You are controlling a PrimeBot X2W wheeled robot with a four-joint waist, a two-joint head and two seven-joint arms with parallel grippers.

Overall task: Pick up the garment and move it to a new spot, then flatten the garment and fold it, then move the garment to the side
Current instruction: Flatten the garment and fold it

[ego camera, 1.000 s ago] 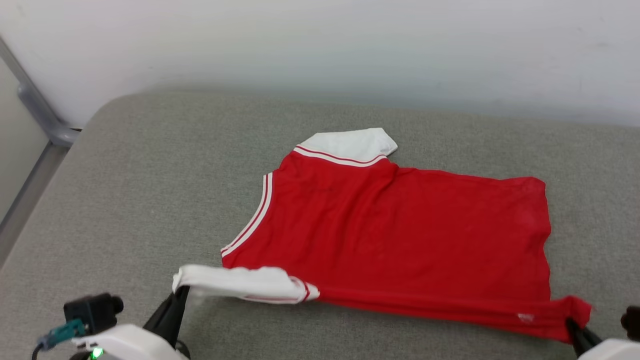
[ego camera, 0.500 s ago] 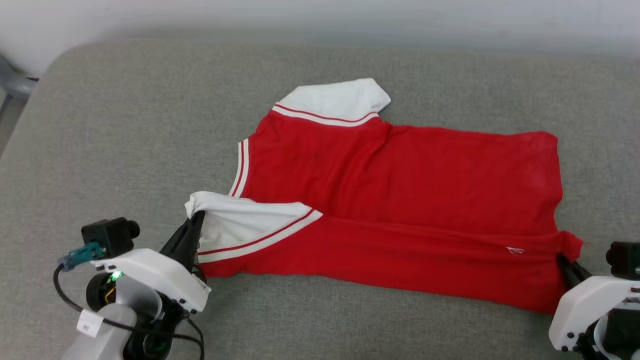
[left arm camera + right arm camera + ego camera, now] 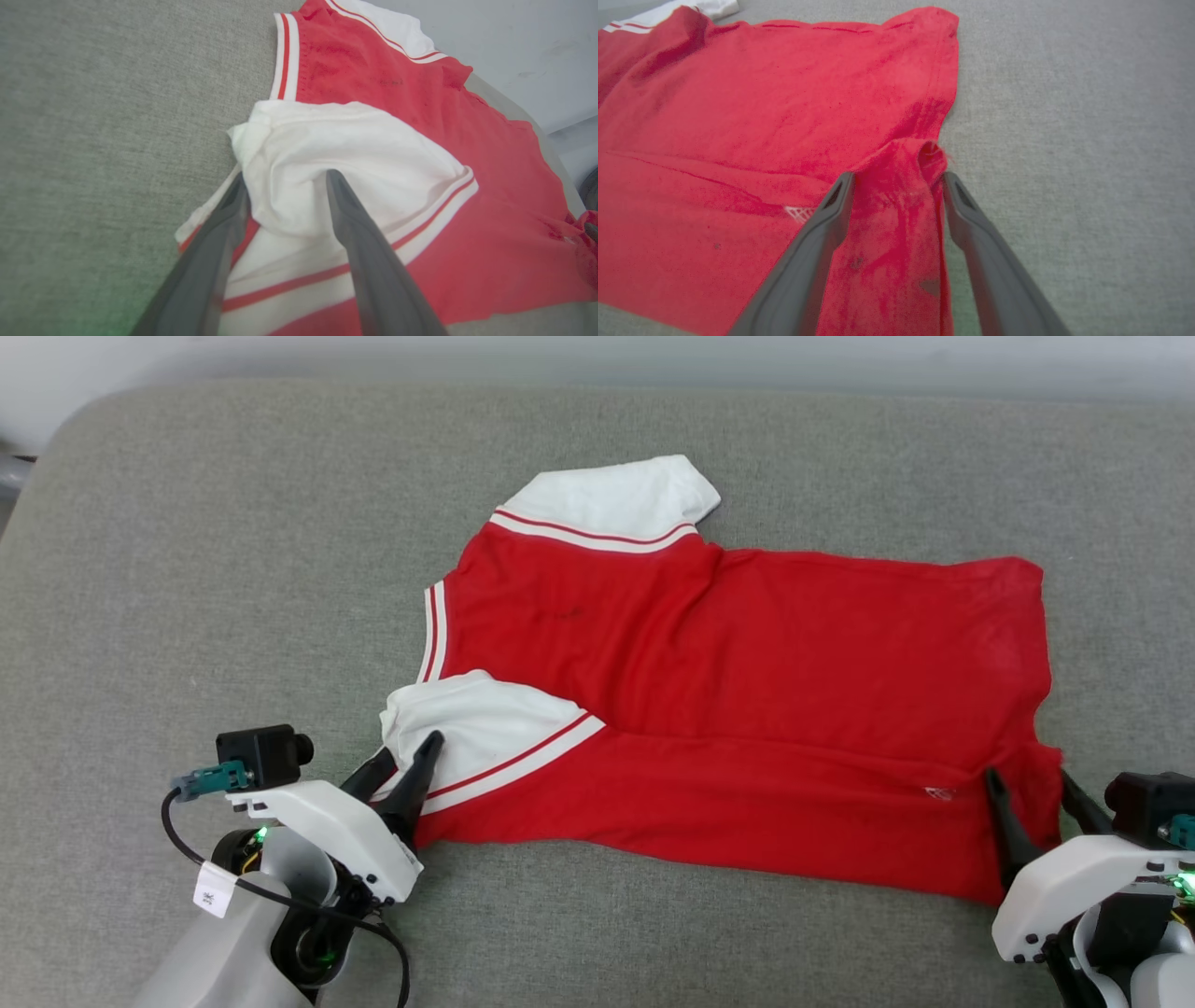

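My left gripper grabs the garment (image 3: 747,663) by its striped sleeve corner (image 3: 405,793) next, since the near white sleeve bunches up in loose folds while the garment's red body lies flat.
The garment (image 3: 747,663) lies on the grey cushion (image 3: 233,569), red with white sleeves and striped trim, its near edge folded over the body. My left gripper (image 3: 411,751) is open at the lower left. Its fingers stand either side of the near white sleeve (image 3: 327,140), which lies loose between them, and the left gripper (image 3: 286,176) is seen closer in its wrist view. My right gripper (image 3: 1027,775) is open at the lower right, straddling the bunched red hem corner (image 3: 920,158). In its wrist view the right gripper (image 3: 899,176) has fabric between its spread fingers.
The grey cushion stretches wide on all sides of the garment, with bare fabric to the left and along the front. A pale wall (image 3: 597,355) runs behind it. A grey metal rail (image 3: 14,476) shows at the far left edge.
The head camera has tilted down. Both grippers carried the garment's near edge forward over its body, laid it down, then opened and let go of the sleeve and the hem corner.
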